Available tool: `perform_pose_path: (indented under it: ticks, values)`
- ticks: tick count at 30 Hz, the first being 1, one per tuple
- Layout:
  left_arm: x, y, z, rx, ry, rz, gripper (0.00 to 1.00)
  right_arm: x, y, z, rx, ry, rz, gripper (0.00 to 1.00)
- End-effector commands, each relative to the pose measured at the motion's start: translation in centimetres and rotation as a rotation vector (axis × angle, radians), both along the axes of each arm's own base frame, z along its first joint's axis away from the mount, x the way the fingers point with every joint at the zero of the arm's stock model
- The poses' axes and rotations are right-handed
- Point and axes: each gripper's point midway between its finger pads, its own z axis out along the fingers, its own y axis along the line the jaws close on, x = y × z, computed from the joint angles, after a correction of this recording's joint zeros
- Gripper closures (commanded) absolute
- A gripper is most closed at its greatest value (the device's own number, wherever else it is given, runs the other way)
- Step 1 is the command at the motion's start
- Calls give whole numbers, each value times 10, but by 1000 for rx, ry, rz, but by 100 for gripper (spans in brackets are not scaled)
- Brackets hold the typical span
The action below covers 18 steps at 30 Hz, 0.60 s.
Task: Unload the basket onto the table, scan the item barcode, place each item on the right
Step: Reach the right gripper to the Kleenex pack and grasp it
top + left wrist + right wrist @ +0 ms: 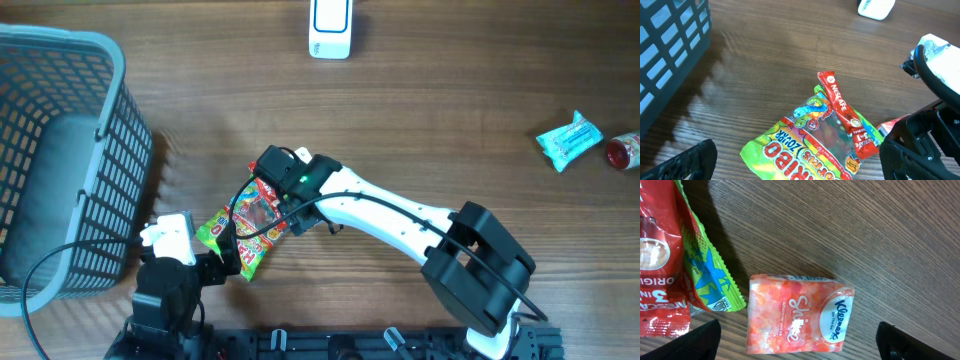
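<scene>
I will next grab the orange Kleenex tissue pack [799, 315] with my right gripper by its near edge [796, 344], so its broad sides stay uncovered for scanning the barcode.
An orange Kleenex tissue pack [799, 315] lies flat on the wood between the wide-apart fingers of my right gripper [800, 345], which is open and touches nothing. In the overhead view that gripper [282, 188] hides the pack. A green Haribo candy bag [805, 147] lies under a red Nescafe sachet [846, 116]. My left gripper [800, 167] is open, well above the bag's near end, with its fingers on either side. A white scanner [330, 28] stands at the far edge of the table.
A grey-blue mesh basket [60, 150] fills the left side, close to my left arm. A light blue packet [567, 140] and a red can [624, 151] lie far right. The right arm [940, 65] reaches over the pile.
</scene>
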Motion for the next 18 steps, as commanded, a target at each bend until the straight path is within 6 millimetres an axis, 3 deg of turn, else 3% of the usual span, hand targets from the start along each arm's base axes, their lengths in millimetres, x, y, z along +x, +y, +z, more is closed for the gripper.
perform_pose_path:
  ticks: [1, 7, 14, 16, 18]
  values:
    - [0, -1, -2, -10, 1, -1, 0, -3, -1, -2, 0, 15, 7, 5]
    - [0, -1, -2, -10, 1, -1, 0, -8, -7, -8, -16, 27, 6, 18]
    - [0, -1, -2, -10, 1, -1, 0, -29, -29, -41, -56, 88, -14, 19]
    - [0, -1, -2, -10, 1, -1, 0, -25, -27, -40, -50, 69, -12, 25]
    - [0, -1, -2, -10, 1, -1, 0, -15, -26, -38, -43, 27, -21, 41]
